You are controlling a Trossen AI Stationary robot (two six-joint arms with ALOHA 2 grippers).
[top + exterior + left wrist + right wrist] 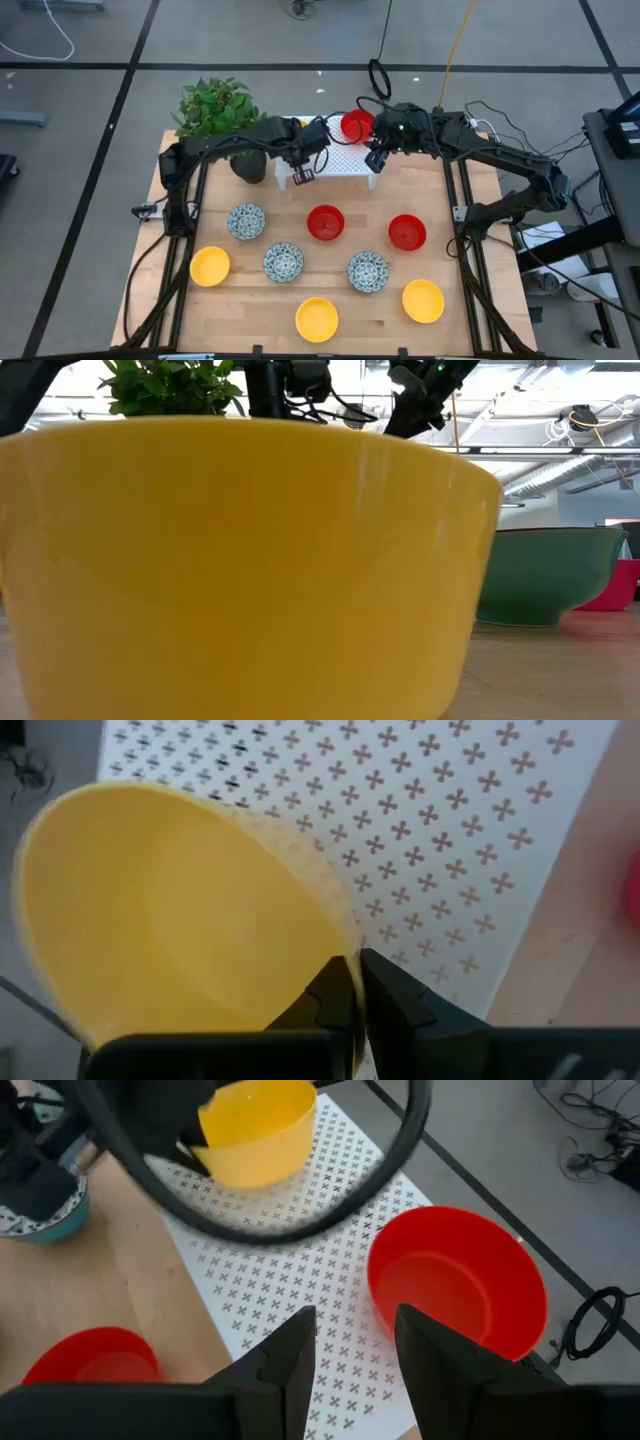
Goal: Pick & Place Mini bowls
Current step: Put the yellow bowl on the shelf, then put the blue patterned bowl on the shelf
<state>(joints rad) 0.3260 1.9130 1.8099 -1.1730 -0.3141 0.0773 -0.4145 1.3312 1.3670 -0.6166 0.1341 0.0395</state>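
The yellow bowl's side (190,910) is down at the white rack's perforated top (430,840), so it is time for my left gripper to open now.
My left gripper (303,140) is over the far-left part of the white perforated rack (335,162), shut on a yellow mini bowl (170,910), which also shows in the right wrist view (255,1130). A red bowl (355,125) stands on the rack's far-right part. My right gripper (355,1340) hovers open just on the near side of that red bowl (455,1285), touching nothing. On the table lie three speckled bowls (246,221) (283,262) (367,271), two red bowls (325,222) (407,232) and three yellow bowls (210,266) (317,319) (423,300). My left gripper pinches the yellow bowl's rim (340,945), one finger (325,995) inside the bowl and one (395,990) outside its wall. The bowl is tilted over the rack, its mouth turned toward the wrist. Whether its base touches the rack I cannot tell.
A potted plant (215,110) in a dark pot stands at the table's far-left corner, beside the rack. A black cable loop (300,1210) hangs across the right wrist view. In the low view, a yellow bowl (240,570) close to the camera blocks most of the table.
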